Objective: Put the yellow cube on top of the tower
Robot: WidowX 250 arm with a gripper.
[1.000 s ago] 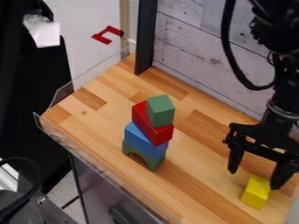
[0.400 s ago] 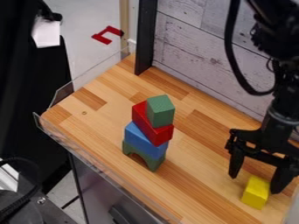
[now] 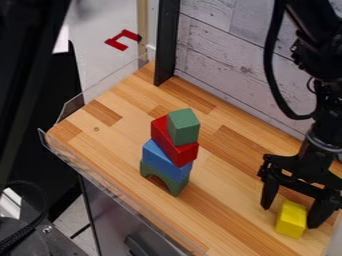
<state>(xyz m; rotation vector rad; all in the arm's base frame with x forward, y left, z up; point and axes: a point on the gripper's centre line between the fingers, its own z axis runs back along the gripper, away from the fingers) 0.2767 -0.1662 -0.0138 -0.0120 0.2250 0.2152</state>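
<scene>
The gripper should next grab the two opposite sides of the yellow cube, so that it can put the yellow cube point(image 3: 291, 220) on top of the tower's green cube.
The black gripper point(image 3: 290, 215) hangs at the right side of the table, open, with its two fingers apart. Between and just in front of the fingertips, the yellow cube point(image 3: 291, 220) rests on the wood. Left of the gripper, at the table's middle, stands the tower: a green arch point(image 3: 175, 187) at the bottom, a blue block point(image 3: 162, 161) on it, then a red block point(image 3: 175, 145) set at an angle, and a green cube point(image 3: 184, 126) on top.
A clear plastic guard point(image 3: 120, 197) runs along the table's left and front edges. Behind the wooden table point(image 3: 224, 200) are a whitewashed plank wall point(image 3: 227, 60) and a black upright post point(image 3: 166, 45). A red bracket-shaped piece point(image 3: 119, 40) lies beyond the far left corner.
The gripper has come down slightly around the yellow cube. At the left edge, a dark shape has shifted over the white paper. The tower stays as it was.
</scene>
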